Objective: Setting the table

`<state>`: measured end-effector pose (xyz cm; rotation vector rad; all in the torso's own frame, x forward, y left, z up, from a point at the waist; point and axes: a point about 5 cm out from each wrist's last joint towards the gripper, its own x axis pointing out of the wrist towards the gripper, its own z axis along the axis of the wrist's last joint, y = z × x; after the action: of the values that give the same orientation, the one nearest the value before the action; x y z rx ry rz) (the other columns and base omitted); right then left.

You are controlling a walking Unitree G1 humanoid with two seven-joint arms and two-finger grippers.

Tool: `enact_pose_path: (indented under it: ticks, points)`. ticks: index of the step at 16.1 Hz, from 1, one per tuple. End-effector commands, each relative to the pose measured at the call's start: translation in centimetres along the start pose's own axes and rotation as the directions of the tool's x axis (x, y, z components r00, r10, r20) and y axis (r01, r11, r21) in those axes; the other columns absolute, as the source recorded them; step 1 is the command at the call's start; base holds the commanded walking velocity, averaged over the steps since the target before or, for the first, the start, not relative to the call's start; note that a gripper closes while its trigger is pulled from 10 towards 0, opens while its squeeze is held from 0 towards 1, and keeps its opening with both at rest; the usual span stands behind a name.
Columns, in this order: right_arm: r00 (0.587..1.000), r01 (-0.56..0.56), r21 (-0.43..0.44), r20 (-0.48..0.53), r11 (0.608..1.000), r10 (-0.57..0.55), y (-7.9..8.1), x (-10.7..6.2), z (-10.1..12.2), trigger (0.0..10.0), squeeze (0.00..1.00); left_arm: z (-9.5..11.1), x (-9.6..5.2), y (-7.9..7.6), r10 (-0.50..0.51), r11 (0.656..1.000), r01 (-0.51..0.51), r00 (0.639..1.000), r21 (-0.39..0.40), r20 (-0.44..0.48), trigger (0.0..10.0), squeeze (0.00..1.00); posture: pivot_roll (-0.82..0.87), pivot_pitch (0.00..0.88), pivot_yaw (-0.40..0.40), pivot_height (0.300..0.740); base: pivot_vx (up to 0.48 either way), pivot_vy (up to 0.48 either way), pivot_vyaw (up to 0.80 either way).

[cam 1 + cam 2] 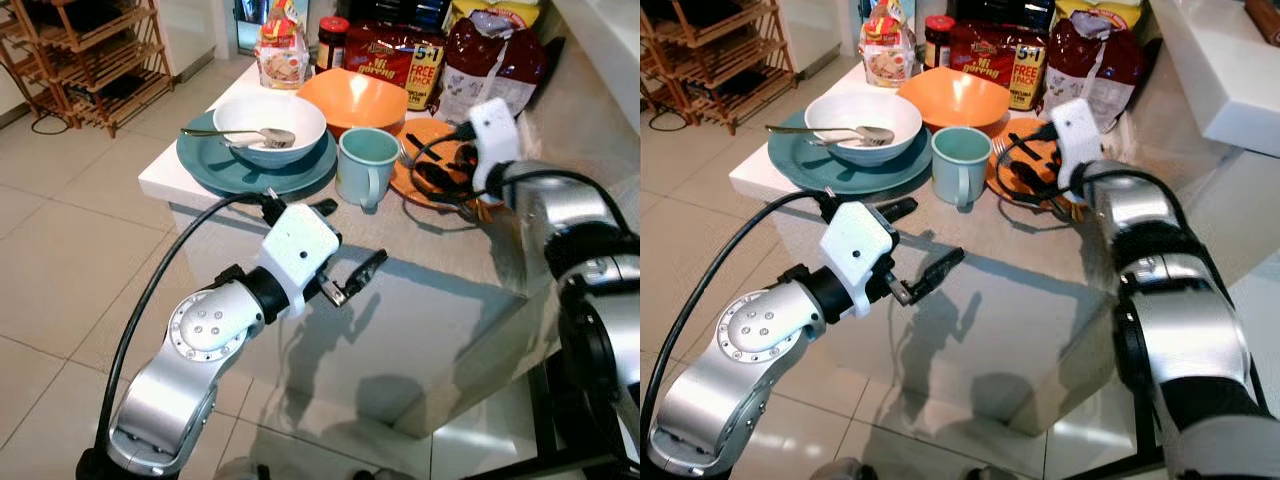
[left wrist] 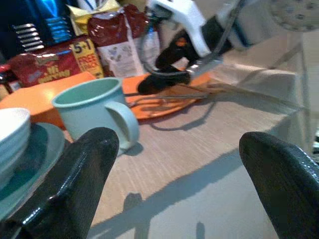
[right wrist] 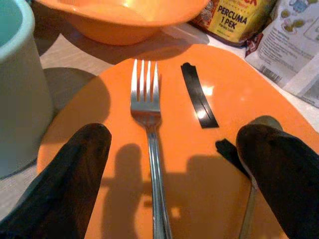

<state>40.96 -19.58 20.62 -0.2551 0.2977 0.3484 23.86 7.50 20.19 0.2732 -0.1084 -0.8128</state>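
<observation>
My right gripper grabs the silver fork by its slim handle (image 3: 155, 172) next, since the fork's pointed teeth lie on the orange plate (image 3: 199, 164).
A white bowl (image 1: 270, 125) holding a spoon (image 1: 240, 135) sits on a teal plate (image 1: 215, 165) at the table's left corner. Behind it is an orange bowl (image 1: 352, 98), and a teal mug (image 1: 365, 165) stands in front of that. To the right lies an orange plate (image 3: 199, 164) bearing a fork (image 3: 149, 144) and a spoon (image 3: 254, 149). My right gripper (image 3: 174, 154) hovers low over this plate, open, its fingers astride the fork. My left gripper (image 1: 358, 232) is open and empty at the table's near edge, pointing toward the mug (image 2: 94, 112).
Snack packets (image 1: 395, 55), a brown bag (image 1: 490, 60) and a jar (image 1: 332, 40) line the back of the table. A wooden rack (image 1: 90, 60) stands on the tiled floor at far left. A white counter (image 1: 1230, 70) rises at the right.
</observation>
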Motion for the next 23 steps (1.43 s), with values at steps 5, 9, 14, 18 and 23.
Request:
enact_pose_path:
  ticks: [5, 9, 14, 18, 23]
  points:
    - [0.998, 0.062, -0.052, 0.008, 0.997, -0.062, 0.1, 0.4, 0.9, 10.0, 0.00, 0.6, -0.7, -0.7, -0.038, 0.999, 0.038, 0.999, -0.002, -0.009, 10.0, 0.00, 0.10, 0.128, -0.078, 0.740, 0.000, 0.000, 0.00]
    - [0.994, 0.104, -0.044, -0.009, 0.994, -0.105, 0.2, 0.6, 0.1, 10.0, 0.00, 0.6, -1.1, -0.9, -0.044, 0.999, 0.044, 0.999, -0.014, -0.026, 10.0, 0.00, 0.10, 0.151, -0.077, 0.740, 0.000, 0.000, 0.00]
    - [0.998, 0.041, 0.048, -0.058, 0.998, -0.038, 1.0, 0.8, -1.4, 5.3, 0.00, 0.6, -1.2, -1.1, -0.049, 0.999, 0.049, 0.998, -0.020, -0.039, 10.0, 0.00, 0.11, 0.160, -0.082, 0.740, 0.000, 0.000, 0.00]
    - [0.992, 0.040, 0.012, -0.123, 0.999, -0.038, 0.5, 0.5, -2.0, 0.0, 0.00, 0.7, -1.3, -1.2, -0.057, 0.998, 0.056, 0.997, -0.020, -0.043, 10.0, 0.00, 0.11, 0.152, -0.081, 0.740, 0.000, 0.000, 0.00]
    - [0.990, 0.043, 0.015, -0.134, 0.999, -0.041, 0.0, 0.2, -1.7, 0.0, 0.00, 0.7, -1.2, -1.3, -0.063, 0.998, 0.062, 0.997, -0.017, -0.041, 10.0, 0.00, 0.11, 0.138, -0.085, 0.740, 0.000, 0.000, 0.00]
